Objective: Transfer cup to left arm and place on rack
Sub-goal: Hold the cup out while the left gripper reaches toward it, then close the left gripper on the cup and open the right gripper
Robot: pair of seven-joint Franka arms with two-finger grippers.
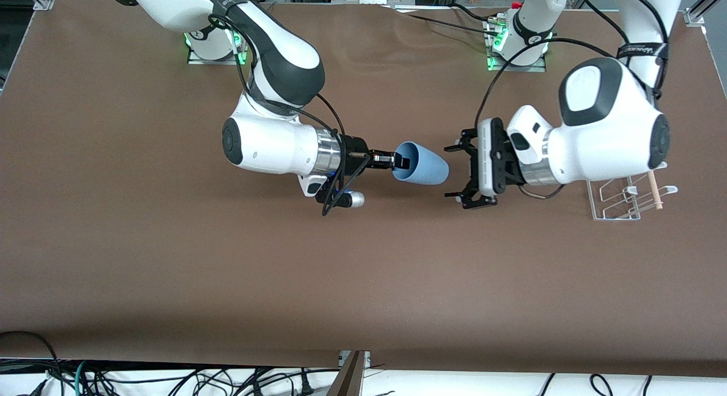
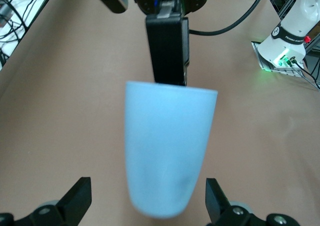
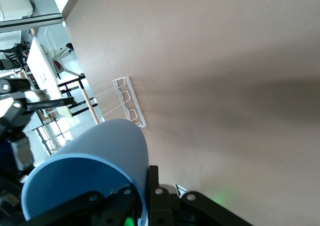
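The cup needs to pass from my right gripper to the rack (image 1: 619, 200), so my left gripper should grab the cup by its closed base end (image 1: 436, 169) next.
The light-blue cup (image 1: 423, 164) lies on its side in the air over the middle of the table. My right gripper (image 1: 397, 159) is shut on the cup's rim, one finger inside and one outside, as the right wrist view shows (image 3: 145, 191). The cup's base points at my left gripper (image 1: 454, 173), which is open. In the left wrist view the cup (image 2: 170, 151) has its base level with the left gripper's (image 2: 148, 196) fingertips, with a gap on each side. The white wire rack (image 1: 619, 200) with its wooden dowel (image 1: 654, 190) stands on the table at the left arm's end, partly hidden by the left arm.
The brown table (image 1: 170, 271) spreads wide around both arms. The arm bases (image 1: 514, 49) stand along the table's edge farthest from the front camera. Cables (image 1: 170, 379) hang below the table's near edge. The rack also shows in the right wrist view (image 3: 122, 101).
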